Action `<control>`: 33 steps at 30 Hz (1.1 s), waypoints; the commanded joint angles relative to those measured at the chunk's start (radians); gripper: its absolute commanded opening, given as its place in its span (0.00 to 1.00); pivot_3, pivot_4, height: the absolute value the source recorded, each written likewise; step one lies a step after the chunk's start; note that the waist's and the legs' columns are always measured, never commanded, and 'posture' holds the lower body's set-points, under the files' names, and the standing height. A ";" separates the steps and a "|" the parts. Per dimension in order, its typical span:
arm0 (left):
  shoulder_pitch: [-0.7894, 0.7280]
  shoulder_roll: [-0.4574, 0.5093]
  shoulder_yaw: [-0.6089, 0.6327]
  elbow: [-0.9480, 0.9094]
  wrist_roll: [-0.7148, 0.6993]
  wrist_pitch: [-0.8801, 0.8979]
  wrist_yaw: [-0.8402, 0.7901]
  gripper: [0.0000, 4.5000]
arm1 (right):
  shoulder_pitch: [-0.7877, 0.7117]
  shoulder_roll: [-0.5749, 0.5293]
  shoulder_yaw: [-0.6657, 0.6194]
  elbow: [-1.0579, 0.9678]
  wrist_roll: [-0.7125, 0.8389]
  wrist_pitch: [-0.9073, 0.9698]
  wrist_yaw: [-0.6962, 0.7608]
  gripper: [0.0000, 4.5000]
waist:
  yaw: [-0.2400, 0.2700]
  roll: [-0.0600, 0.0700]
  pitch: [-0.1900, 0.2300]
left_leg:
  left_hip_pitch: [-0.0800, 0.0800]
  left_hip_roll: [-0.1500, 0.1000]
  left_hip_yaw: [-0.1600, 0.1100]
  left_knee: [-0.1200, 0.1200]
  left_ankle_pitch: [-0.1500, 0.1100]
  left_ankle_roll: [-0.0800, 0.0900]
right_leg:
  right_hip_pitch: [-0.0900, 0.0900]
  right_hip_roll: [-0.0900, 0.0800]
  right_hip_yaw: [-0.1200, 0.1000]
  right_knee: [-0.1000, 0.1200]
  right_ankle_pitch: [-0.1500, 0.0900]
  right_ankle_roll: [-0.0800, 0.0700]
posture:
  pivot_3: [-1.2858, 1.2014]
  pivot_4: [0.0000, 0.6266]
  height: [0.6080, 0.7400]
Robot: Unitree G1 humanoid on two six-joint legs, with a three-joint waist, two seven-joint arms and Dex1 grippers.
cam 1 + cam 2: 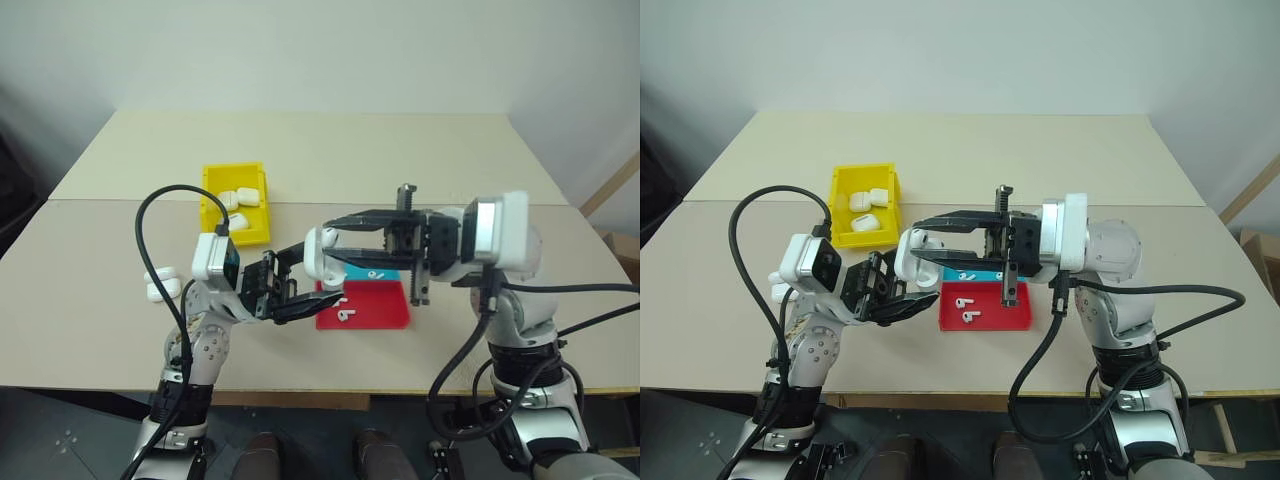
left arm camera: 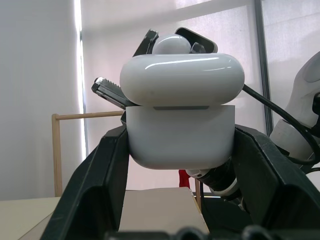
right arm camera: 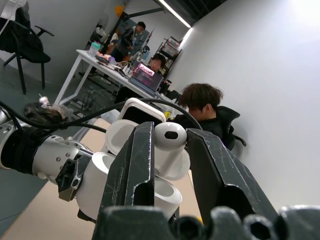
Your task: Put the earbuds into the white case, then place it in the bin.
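The earbud's stem (image 3: 169,162) is in the white case's open top, so my right gripper should release the earbud now.
My left gripper (image 1: 308,277) is shut on the white case (image 2: 180,120), holding it up over the table's front; the case's lid (image 3: 120,135) stands open. My right gripper (image 1: 335,244) reaches in from the right and is shut on one of the earbuds (image 3: 170,137), which sits right at the open top of the case (image 1: 318,250). From behind the case, the earbud's head (image 2: 171,44) shows just above the lid. More earbuds (image 1: 965,308) lie on the red part of a tray. The yellow bin (image 1: 212,212) stands behind the left arm.
Several white cases (image 1: 238,200) lie inside the bin. Two more cases (image 1: 160,285) rest on the table to the left of the left arm. The red-and-blue tray (image 1: 385,310) lies under the grippers. People sit at desks (image 3: 145,75) beyond the table.
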 commanded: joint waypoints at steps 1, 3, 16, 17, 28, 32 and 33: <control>-0.004 -0.001 -0.003 -0.034 -0.008 -0.003 -0.006 0.62 | -0.001 -0.011 -0.002 -0.005 -0.011 -0.035 -0.007 0.27 | 0.000 0.000 0.000 | 0.000 0.000 0.000 0.000 0.000 0.000 | 0.000 0.000 0.000 0.000 0.000 0.000 | 0.52 0.24 1.00; -0.006 -0.003 -0.002 -0.033 -0.007 -0.005 -0.007 0.62 | 0.003 -0.011 -0.002 0.002 -0.019 -0.045 -0.007 0.27 | 0.000 0.000 0.000 | 0.000 0.000 0.000 0.000 0.000 0.000 | 0.000 0.000 0.000 0.000 0.000 0.000 | 0.52 0.24 1.00; -0.007 -0.004 -0.002 -0.024 0.000 -0.007 -0.008 0.62 | 0.016 -0.020 0.016 0.010 -0.038 -0.097 0.002 0.64 | 0.000 0.000 0.000 | 0.000 0.000 0.000 0.000 0.000 0.000 | 0.000 0.000 0.000 0.000 0.000 0.000 | 0.52 0.24 1.00; -0.007 -0.005 -0.002 -0.024 0.001 -0.007 -0.008 0.62 | 0.016 -0.022 0.017 0.009 -0.037 -0.096 0.001 0.71 | 0.000 0.000 0.000 | 0.000 0.000 0.000 0.000 0.000 0.000 | 0.000 0.000 0.000 0.000 0.000 0.000 | 0.52 0.24 1.00; 0.032 0.073 0.064 0.007 0.046 -0.040 -0.027 0.62 | -0.054 -0.220 -0.038 -0.003 0.035 0.159 -0.014 0.86 | 0.000 0.000 0.000 | 0.000 0.000 0.000 0.000 0.000 0.000 | 0.000 0.000 0.000 0.000 0.000 0.000 | 0.52 0.24 1.00; 0.109 0.163 0.138 -0.037 -0.011 -0.008 -0.042 0.62 | -0.166 -0.379 0.017 0.050 -0.019 0.357 0.004 0.86 | -0.005 0.001 0.001 | 0.000 0.001 0.000 0.000 0.000 0.000 | -0.001 0.000 0.000 -0.001 0.000 0.000 | 0.52 0.24 1.00; 0.142 0.191 0.161 -0.058 -0.025 0.003 -0.047 0.62 | -0.215 -0.417 0.061 0.084 -0.071 0.401 0.018 0.86 | -0.008 0.002 0.001 | 0.000 0.001 0.000 0.000 0.000 0.000 | -0.001 0.001 0.001 0.000 0.000 0.000 | 0.52 0.24 1.00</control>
